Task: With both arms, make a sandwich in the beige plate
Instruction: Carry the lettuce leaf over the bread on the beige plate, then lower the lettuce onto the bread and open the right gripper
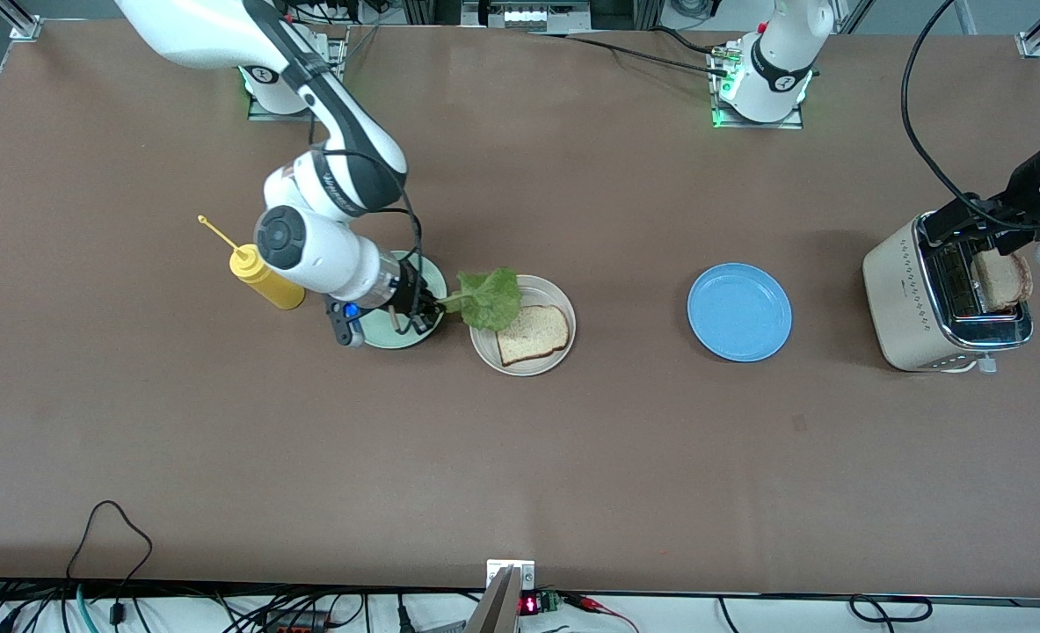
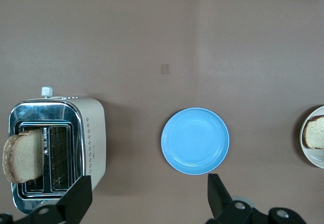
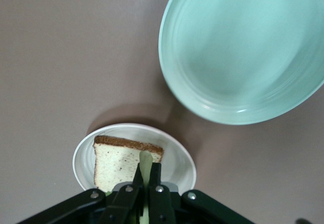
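The lettuce leaf's lower edge reaches only the bread slice's corner, so my right gripper should keep hold of the leaf for now. It needs to move about 7 cm across, toward the bread slice, and lower about 6 cm before it opens to let go of the leaf.
The beige plate (image 1: 484, 352) holds one bread slice (image 1: 533, 334). My right gripper (image 1: 436, 304) is shut on the pale stem of a crinkled green lettuce leaf (image 1: 490, 298), which hangs over the plate's rim toward the right arm's end. In the right wrist view the stem (image 3: 146, 159) sits pinched between the fingers of the right gripper (image 3: 147, 172), above the slice (image 3: 117, 162) and the plate (image 3: 179, 155). A second bread slice (image 1: 1003, 280) stands in the toaster (image 1: 906, 308). My left gripper (image 1: 981, 220) hovers open over the toaster, holding nothing; its fingers (image 2: 81, 191) stand wide apart.
A mint-green plate (image 1: 396, 336) lies under the right wrist, beside the beige plate. A yellow squeeze bottle (image 1: 265, 277) stands toward the right arm's end. A blue plate (image 1: 739, 312) lies between the beige plate and the toaster.
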You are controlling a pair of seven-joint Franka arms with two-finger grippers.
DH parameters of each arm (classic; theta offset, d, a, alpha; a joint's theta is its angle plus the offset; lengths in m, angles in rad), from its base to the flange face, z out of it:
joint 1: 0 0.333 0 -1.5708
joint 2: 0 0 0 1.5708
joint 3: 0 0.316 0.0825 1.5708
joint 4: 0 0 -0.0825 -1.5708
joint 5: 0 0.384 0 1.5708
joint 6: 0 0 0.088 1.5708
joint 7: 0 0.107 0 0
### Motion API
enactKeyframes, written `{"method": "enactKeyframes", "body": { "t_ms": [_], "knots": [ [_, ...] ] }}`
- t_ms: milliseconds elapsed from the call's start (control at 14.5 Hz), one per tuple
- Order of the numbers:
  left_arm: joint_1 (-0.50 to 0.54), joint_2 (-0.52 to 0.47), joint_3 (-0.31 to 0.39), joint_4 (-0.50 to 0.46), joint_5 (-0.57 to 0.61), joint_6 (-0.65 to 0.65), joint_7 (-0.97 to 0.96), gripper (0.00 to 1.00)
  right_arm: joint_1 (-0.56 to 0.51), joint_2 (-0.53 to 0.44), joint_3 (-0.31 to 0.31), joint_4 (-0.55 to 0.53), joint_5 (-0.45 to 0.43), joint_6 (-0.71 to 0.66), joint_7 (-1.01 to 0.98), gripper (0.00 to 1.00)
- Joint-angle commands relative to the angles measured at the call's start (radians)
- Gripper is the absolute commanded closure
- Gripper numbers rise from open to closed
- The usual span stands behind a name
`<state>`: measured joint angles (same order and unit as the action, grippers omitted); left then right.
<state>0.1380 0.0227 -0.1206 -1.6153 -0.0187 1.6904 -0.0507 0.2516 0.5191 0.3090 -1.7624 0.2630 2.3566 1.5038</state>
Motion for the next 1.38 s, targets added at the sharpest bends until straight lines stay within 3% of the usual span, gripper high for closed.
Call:
{"method": "enactKeyframes", "body": {
  "t_ms": [0,415,899,1037,1175,1314],
  "knots": [
    [0.011,-0.006,-0.002,-0.008,-0.017,0.012,0.011,0.0,0.052,0.045,-0.011,0.024,0.005,0.067,0.088,1.0],
    [0.011,-0.006,-0.002,-0.008,-0.017,0.012,0.011,0.0,0.107,0.127,-0.011,0.032,0.005,0.193,0.14,0.99],
    [0.011,-0.001,-0.001,-0.008,-0.017,0.012,0.011,0.0,0.133,0.199,-0.013,0.109,0.005,0.228,0.19,0.78],
    [0.011,-0.001,-0.001,-0.008,-0.017,0.012,0.011,0.0,0.143,0.209,-0.013,0.109,0.005,0.256,0.19,0.47],
    [0.011,-0.001,-0.001,-0.008,-0.017,0.012,0.011,0.0,0.143,0.21,-0.014,0.109,0.005,0.257,0.19,0.04],
    [0.011,-0.001,-0.001,-0.008,-0.017,0.012,0.011,0.0,0.135,0.197,-0.014,0.109,-0.002,0.253,0.178,0.0]
  ]
}}
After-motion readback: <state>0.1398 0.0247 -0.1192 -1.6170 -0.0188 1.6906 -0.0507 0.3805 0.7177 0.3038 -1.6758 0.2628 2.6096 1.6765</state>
